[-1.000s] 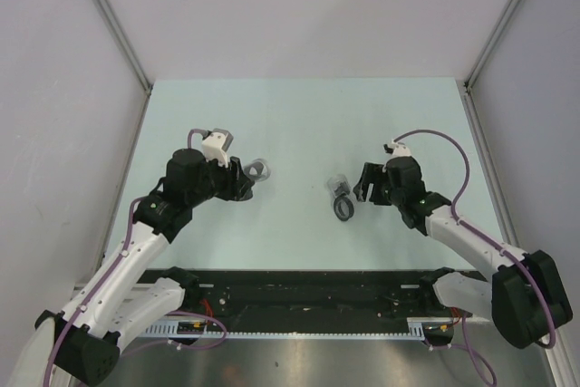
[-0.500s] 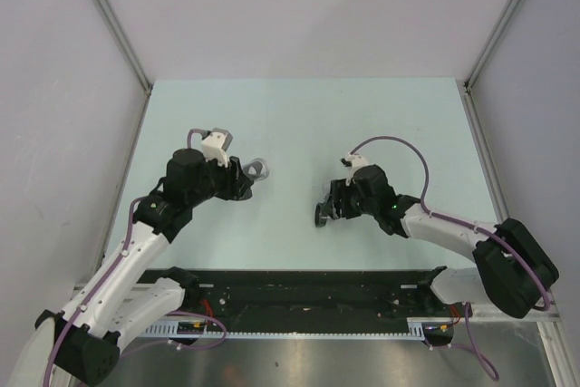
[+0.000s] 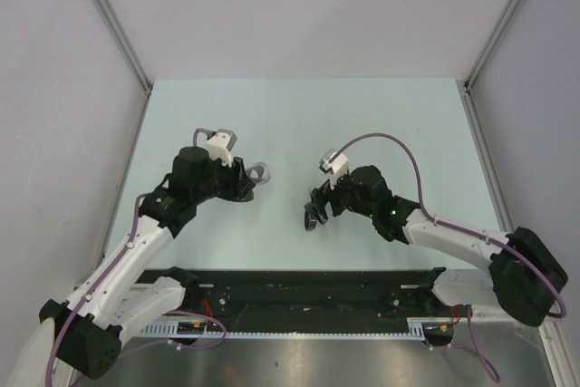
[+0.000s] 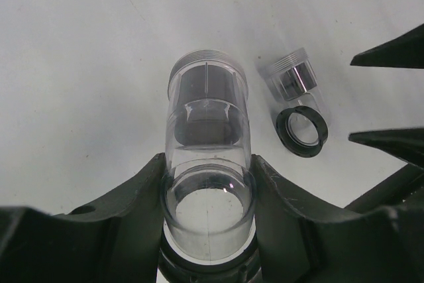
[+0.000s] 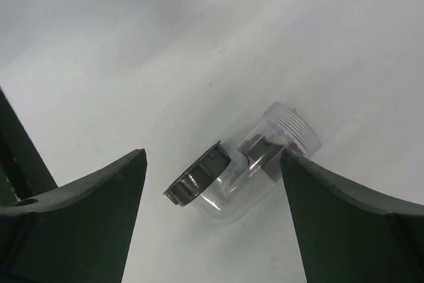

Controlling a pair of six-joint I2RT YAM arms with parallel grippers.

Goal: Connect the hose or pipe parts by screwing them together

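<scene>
The right gripper grabs the elbow (image 4: 297, 81) by its dark ring (image 4: 302, 131) next, leaving the elbow's opening uncovered to screw the elbow onto the tube's threaded end.
Two pipe parts show. A clear elbow (image 4: 207, 130) with a dark ring and a threaded far end is clamped by my left gripper (image 4: 207, 164), which is shut on its near end; from above it pokes out toward the middle (image 3: 259, 171). The other part, a clear elbow (image 5: 258, 173) with a dark ring end (image 5: 195, 178) and a threaded end, lies on the table between the fingers of my right gripper (image 5: 213, 157), which is open. The right finger sits close to its threaded end. In the left wrist view the elbow (image 4: 297, 81) lies just right of the held one.
The pale green table (image 3: 299, 115) is walled by grey panels on three sides. A black rail (image 3: 308, 292) with the arm bases runs along the near edge. Purple cables (image 3: 381, 140) loop over both wrists.
My right arm has swung left and nearer, over the elbow part, which has shifted left with it. Its jaws now stand apart around that part. The left arm has barely moved.
</scene>
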